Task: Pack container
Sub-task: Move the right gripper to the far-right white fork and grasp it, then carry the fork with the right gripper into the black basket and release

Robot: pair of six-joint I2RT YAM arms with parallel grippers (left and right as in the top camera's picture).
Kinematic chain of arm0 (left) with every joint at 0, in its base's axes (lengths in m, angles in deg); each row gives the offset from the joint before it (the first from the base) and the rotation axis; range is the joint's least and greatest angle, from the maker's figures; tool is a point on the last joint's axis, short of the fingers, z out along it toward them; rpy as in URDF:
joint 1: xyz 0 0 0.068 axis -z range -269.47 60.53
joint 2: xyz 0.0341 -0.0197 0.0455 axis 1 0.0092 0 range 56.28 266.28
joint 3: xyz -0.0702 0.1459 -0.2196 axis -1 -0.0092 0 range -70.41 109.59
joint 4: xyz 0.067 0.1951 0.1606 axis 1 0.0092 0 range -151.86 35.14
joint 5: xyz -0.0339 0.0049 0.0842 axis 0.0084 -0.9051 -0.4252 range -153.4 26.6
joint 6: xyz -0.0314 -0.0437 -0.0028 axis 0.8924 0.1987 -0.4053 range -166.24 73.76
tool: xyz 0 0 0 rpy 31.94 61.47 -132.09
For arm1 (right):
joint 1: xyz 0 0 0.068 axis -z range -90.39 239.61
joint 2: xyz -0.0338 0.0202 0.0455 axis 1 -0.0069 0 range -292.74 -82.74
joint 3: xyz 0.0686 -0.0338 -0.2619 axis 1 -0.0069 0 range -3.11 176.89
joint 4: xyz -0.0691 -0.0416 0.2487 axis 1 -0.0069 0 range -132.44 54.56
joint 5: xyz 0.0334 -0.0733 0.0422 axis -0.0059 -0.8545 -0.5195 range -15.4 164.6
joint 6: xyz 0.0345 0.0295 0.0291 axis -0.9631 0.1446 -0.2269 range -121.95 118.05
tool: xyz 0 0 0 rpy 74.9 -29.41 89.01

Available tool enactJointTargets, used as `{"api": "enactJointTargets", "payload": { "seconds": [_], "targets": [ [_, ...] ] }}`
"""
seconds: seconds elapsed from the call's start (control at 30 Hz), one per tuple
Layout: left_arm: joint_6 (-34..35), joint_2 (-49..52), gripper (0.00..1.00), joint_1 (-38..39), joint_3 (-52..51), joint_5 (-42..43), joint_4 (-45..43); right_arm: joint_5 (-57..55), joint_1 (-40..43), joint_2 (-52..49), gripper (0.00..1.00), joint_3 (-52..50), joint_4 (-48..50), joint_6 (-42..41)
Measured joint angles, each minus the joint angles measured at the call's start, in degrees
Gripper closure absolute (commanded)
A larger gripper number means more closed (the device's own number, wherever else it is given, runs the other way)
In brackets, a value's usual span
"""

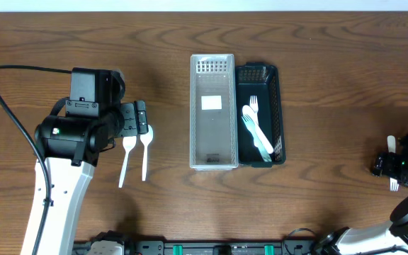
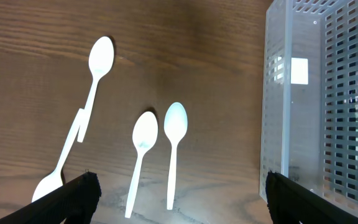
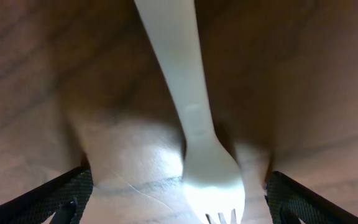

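Note:
My right gripper's fingers meet their shadows at the table. It should now close on the fork's head (image 1: 393, 177) (image 3: 212, 173).
A clear slotted container (image 1: 212, 159) stands at the table's middle, with a black basket (image 1: 278, 106) against its right side. The basket holds a white fork (image 1: 253, 108) and another pale utensil. Two white spoons (image 1: 145, 145) lie side by side left of the container. They also show in the left wrist view (image 2: 175, 121), with further spoons (image 2: 100, 57) to their left. My left gripper (image 2: 179, 208) is open and empty above the spoon handles. My right gripper (image 3: 182, 202) is open low over the table, with a white fork (image 3: 188, 112) lying between its fingers.
The clear container's wall (image 2: 278, 106) is close on the right of my left gripper. My right arm (image 1: 401, 161) sits near the table's right edge. A black cable (image 1: 9, 106) loops at the far left.

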Motion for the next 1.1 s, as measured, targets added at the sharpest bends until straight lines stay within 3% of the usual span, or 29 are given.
{"api": "enactJointTargets", "payload": {
  "seconds": [0.33,0.87,1.1],
  "targets": [
    [0.0,0.0,0.12,0.0,-0.02,0.0,-0.11,1.95,0.11,-0.48,0.22,0.35,1.36,0.42],
    [0.0,0.0,0.12,0.0,0.0,0.0,-0.24,1.4,0.11,-0.5,0.62,0.46,-0.17,0.61],
    [0.0,0.0,0.12,0.0,0.0,0.0,-0.22,1.38,0.11,-0.5,0.69,0.46,-0.26,0.24]
  ]
}}
